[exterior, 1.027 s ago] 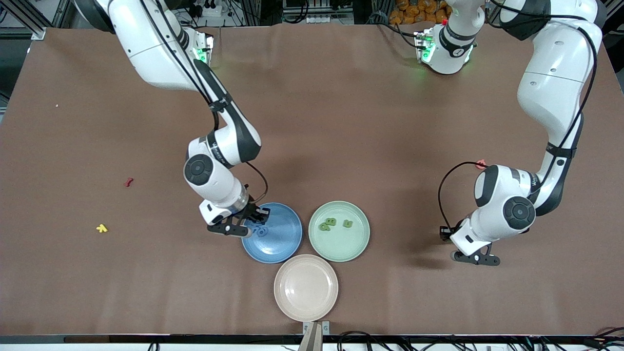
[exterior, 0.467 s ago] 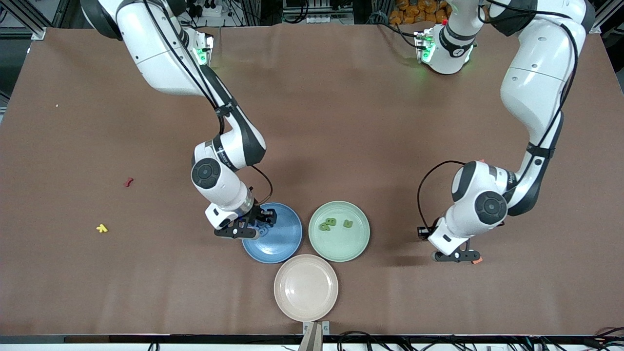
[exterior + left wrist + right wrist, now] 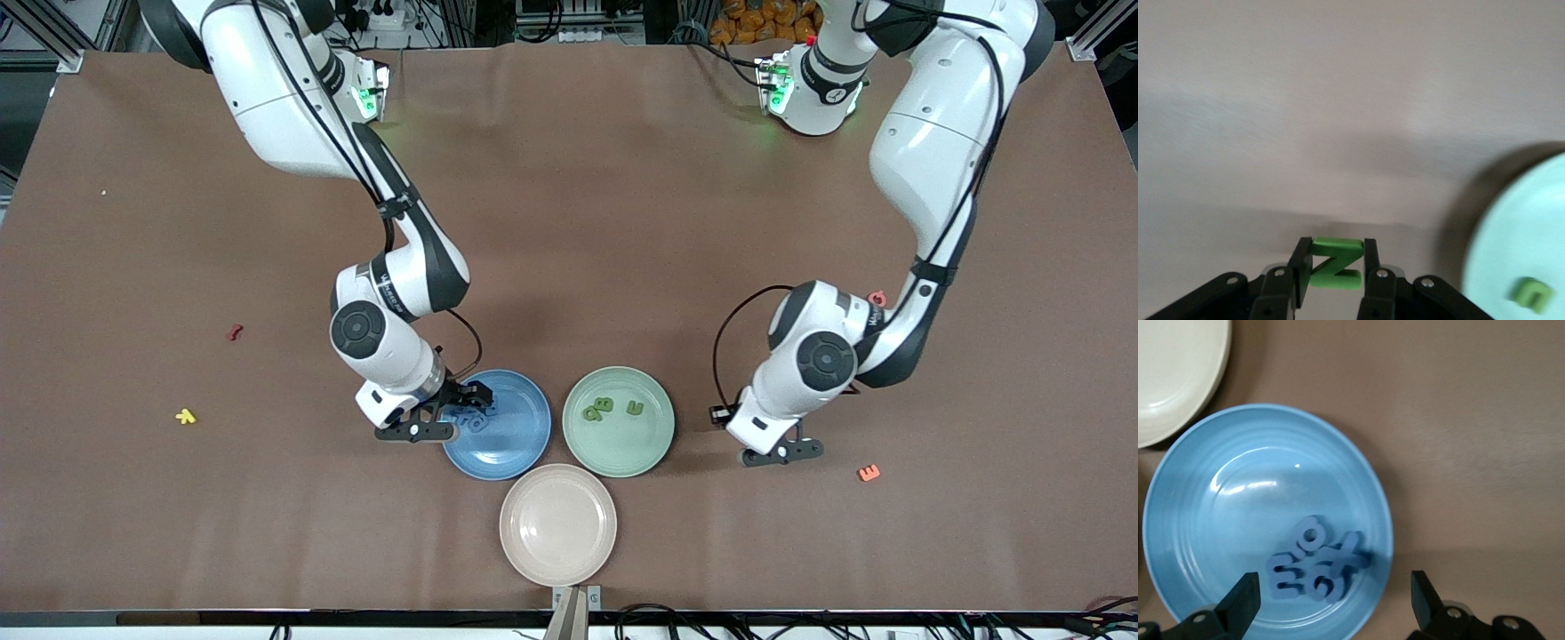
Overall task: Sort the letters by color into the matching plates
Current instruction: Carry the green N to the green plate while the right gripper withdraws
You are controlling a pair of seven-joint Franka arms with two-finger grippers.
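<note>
My left gripper should keep holding the green letter Z from here and move about 13 cm across, over the mint green plate, and about 2 cm up before it lets go, since the letter would fall short if released now.
My right gripper hangs open over the edge of the blue plate that lies toward the right arm's end of the table. Nothing is between its fingers. A small pile of blue letters lies in that plate beneath it. My left gripper is shut on a green letter Z, low over the bare table beside the mint green plate, toward the left arm's end. Green letters lie in that plate.
A beige plate sits nearer the front camera than the two coloured plates. An orange letter E lies on the brown table toward the left arm's end. A red letter and a yellow letter lie toward the right arm's end.
My right gripper has opened over the blue plate and drawn back a little. My left arm has carried the green Z toward the green plate, uncovering the orange E.
</note>
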